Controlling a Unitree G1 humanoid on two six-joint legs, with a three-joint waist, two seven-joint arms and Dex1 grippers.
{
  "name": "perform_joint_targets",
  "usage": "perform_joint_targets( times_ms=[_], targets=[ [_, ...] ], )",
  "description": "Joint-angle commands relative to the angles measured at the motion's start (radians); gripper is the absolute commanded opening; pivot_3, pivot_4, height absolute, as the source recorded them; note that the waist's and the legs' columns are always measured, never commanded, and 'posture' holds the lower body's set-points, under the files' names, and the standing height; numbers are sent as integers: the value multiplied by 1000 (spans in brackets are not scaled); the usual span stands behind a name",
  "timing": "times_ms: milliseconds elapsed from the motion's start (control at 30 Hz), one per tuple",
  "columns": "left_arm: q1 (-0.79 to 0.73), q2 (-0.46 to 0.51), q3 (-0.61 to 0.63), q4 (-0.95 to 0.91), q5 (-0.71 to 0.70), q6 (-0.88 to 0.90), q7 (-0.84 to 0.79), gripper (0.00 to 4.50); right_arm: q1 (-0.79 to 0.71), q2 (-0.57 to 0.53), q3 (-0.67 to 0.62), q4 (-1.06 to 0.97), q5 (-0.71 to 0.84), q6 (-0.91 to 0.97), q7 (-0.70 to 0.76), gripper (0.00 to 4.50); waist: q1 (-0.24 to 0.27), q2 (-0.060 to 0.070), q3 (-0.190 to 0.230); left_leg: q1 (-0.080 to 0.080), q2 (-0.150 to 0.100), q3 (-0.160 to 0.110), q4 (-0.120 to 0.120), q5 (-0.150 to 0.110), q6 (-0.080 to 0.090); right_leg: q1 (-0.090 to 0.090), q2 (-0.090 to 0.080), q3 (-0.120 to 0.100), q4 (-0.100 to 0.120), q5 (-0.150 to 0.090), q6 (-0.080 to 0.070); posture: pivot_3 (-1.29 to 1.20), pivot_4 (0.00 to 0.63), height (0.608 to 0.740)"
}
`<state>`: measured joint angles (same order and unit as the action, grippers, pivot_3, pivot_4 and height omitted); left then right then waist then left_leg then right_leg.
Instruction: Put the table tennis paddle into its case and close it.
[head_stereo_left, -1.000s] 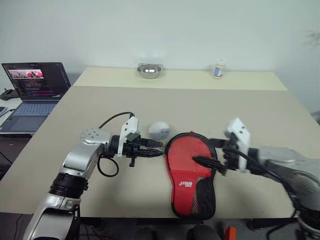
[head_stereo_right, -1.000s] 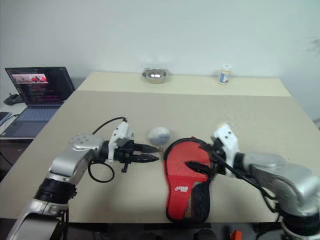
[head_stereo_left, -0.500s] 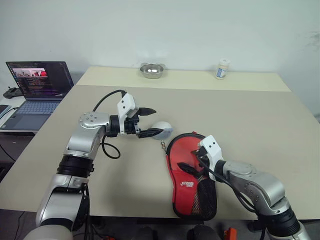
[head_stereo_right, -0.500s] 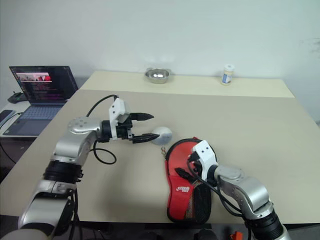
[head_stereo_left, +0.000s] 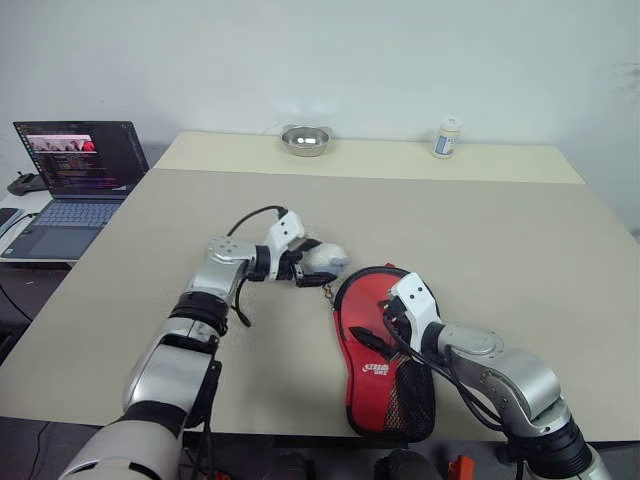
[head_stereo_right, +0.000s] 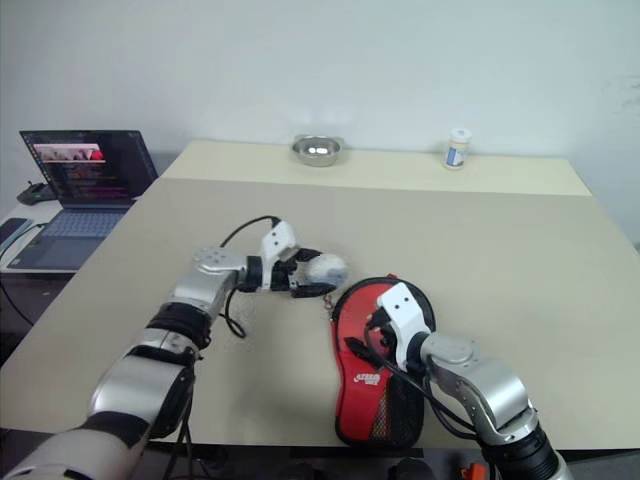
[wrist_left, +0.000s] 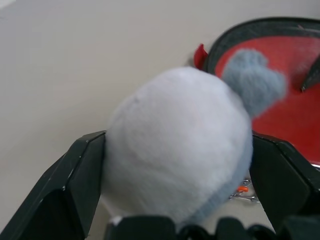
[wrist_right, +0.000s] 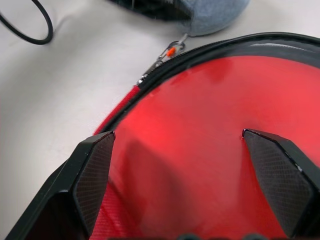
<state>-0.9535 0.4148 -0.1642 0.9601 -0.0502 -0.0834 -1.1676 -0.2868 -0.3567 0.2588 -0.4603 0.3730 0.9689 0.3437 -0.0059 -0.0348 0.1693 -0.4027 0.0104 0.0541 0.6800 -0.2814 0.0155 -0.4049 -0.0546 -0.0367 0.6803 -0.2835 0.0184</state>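
My left gripper should close on the ball now, because the white and grey plush ball (head_stereo_left: 326, 258) (wrist_left: 175, 150) sits between its fingers. Closing now would hold it.
The case (head_stereo_left: 383, 365) lies red side up near the table's front edge, with white lettering and a black mesh pocket at its near end. A black zip rim (wrist_right: 210, 47) rings its round red part. A short chain (head_stereo_left: 326, 291) joins the zip pull to a white and grey plush ball (head_stereo_left: 326, 258). My left gripper (head_stereo_left: 316, 265) is open, one finger on each side of that ball (wrist_left: 175, 150). The right gripper (head_stereo_left: 375, 325) hovers open just over the case's round red part (wrist_right: 200, 100). The table tennis paddle is hidden.
An open laptop (head_stereo_left: 75, 180) sits on a side table at far left. A metal bowl (head_stereo_left: 305, 140) and a small white bottle (head_stereo_left: 444, 137) stand along the table's back edge. The beige tabletop (head_stereo_left: 480, 230) stretches wide to the right.
My left gripper opened, swung forward and down to the plush ball, and now straddles it. The right gripper came down onto the case early on, then shifted only slightly.
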Motion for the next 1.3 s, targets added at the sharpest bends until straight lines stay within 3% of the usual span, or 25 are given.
perform_joint_targets(
  times_ms=[33,67,167,433,533,900,1033,1300],
  targets=[
    [-31,-5,11,25,14,-31,2,4473,-10,-1,-11,-49,-14,-24,-1,4500,0,0,0,0,0,0,0,0,0,0,0,0,0,0,0,0,150,740],
    [-32,-6,13,33,16,-34,4,4473,-10,-2,-12,-49,-16,-25,-1,4500,0,0,0,0,0,0,0,0,0,0,0,0,0,0,0,0,150,740],
    [-33,-6,18,49,24,-41,13,3864,-4,-19,-11,-37,-35,-34,7,4500,0,0,0,0,0,0,0,0,0,0,0,0,0,0,0,0,150,740],
    [-90,-33,6,114,88,-65,130,1094,43,-69,59,19,-73,-5,48,4500,1,-2,-1,0,0,0,0,0,0,1,0,0,0,0,0,0,150,740],
    [-156,-71,-1,169,139,-54,267,515,60,-74,66,38,-72,1,66,4500,4,-5,-3,1,0,-1,1,0,0,1,0,-1,0,0,0,0,150,740],
    [-314,-239,-100,351,336,-101,530,469,59,-54,99,142,-93,-9,100,4500,1,-11,-9,4,0,-1,1,0,0,5,0,-1,1,1,1,0,150,740],
    [-389,-357,-140,393,420,-103,735,469,80,-66,124,129,-87,15,124,4500,3,-12,-10,5,0,-2,1,0,0,6,0,-2,0,1,1,0,150,740],
    [-475,-549,-167,401,472,-213,729,469,106,-81,147,104,-95,31,133,4500,5,-10,-12,5,0,-3,0,0,0,8,0,-3,-2,0,1,0,150,740]
  ],
)
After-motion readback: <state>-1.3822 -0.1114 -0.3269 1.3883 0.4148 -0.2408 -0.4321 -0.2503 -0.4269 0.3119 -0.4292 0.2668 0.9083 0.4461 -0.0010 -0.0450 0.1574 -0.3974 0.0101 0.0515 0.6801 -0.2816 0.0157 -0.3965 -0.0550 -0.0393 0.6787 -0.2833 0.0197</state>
